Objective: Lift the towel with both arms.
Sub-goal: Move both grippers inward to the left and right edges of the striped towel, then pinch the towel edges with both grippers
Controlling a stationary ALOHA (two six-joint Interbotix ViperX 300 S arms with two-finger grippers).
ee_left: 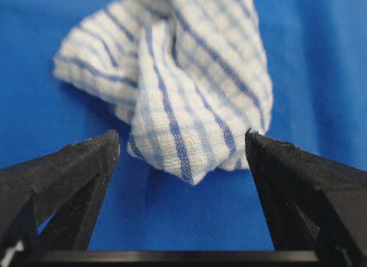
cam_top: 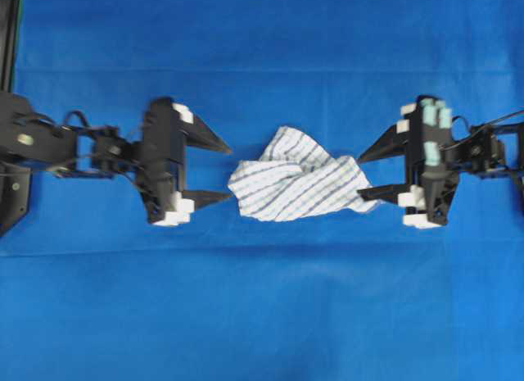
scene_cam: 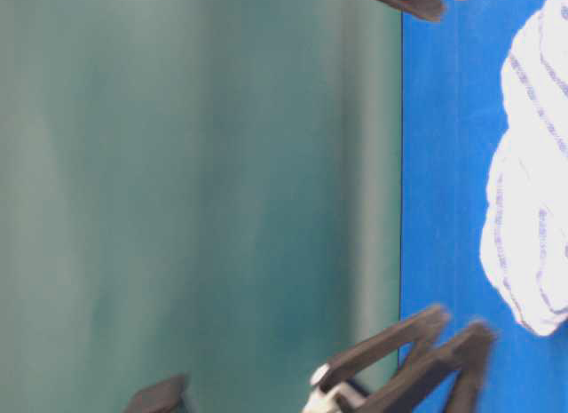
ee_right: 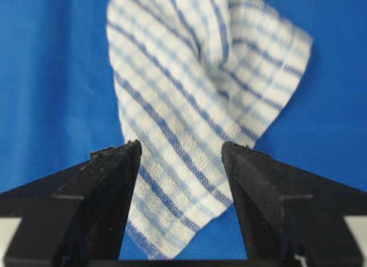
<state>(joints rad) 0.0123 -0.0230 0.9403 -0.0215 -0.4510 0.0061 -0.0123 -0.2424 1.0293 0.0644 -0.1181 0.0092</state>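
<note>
My left gripper needs to go lower first and then close on the towel. Its fingers are still above the blue cloth around the towel's near corner (cam_top: 238,184).
The towel (cam_top: 291,180), white with thin blue checked stripes, lies crumpled on the blue cloth in the middle of the overhead view. My left gripper (cam_top: 231,173) is open just left of it, its fingertips level with the towel's near corner (ee_left: 192,163) without touching it. My right gripper (cam_top: 360,176) is open at the towel's right end. In the right wrist view a corner of the towel (ee_right: 178,186) lies between the two open fingers. In the table-level view the towel (scene_cam: 532,182) shows at the right edge.
The blue cloth surface (cam_top: 262,315) covers the whole table. A green wall (scene_cam: 195,191) fills the left of the table-level view. Black arm mounts stand at the left edge (cam_top: 16,143) and the right edge (cam_top: 499,147).
</note>
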